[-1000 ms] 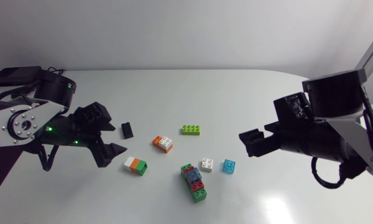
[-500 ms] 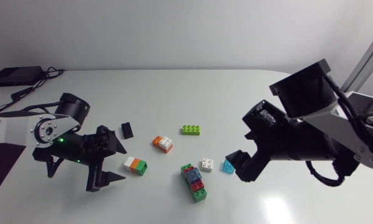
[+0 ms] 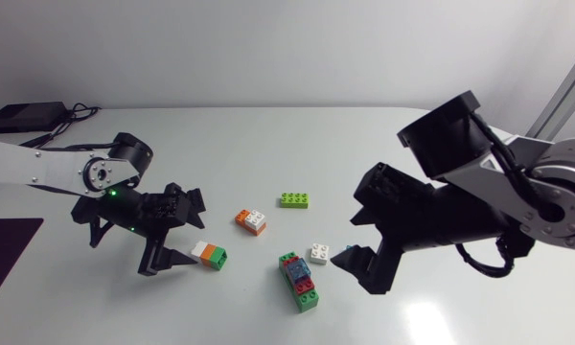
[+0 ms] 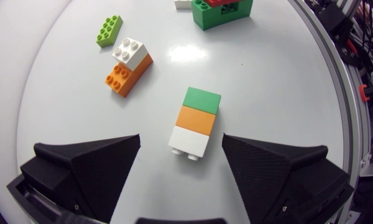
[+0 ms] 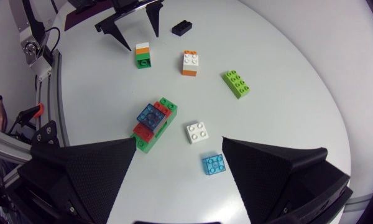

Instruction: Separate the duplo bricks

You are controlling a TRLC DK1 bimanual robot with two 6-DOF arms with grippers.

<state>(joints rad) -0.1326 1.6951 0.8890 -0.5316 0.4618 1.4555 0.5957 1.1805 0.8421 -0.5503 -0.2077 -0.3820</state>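
The right gripper grabs the green brick by its sides next, to separate it from the orange brick [image 3: 207, 253] [image 5: 142, 51].
A white-orange-green stack [image 3: 209, 255] [image 4: 196, 123] lies on its side, its white end just between the tips of my open left gripper [image 3: 194, 230] [image 4: 181, 138], touching neither finger. A larger green, red and blue cluster [image 3: 298, 281] [image 5: 152, 124] lies mid-table. Around it lie an orange-white pair [image 3: 251, 221] [image 4: 129, 64], a lime brick [image 3: 293, 199] [image 5: 236, 84], a white square brick [image 3: 318, 253] [image 5: 197, 132] and a clear blue brick [image 5: 213, 163]. My right gripper [image 3: 356, 237] [image 5: 179, 142] hangs open above the blue and white bricks, holding nothing.
A small black brick [image 5: 182, 27] lies beside the left gripper's far finger. A black box with cables [image 3: 24, 115] sits at the table's back left corner, and a dark mat [image 3: 5, 259] lies at the left edge.
My left gripper has swung down and in toward the white-orange-green stack, its fingers staying wide open. My right gripper has moved left and lower, over the blue brick.
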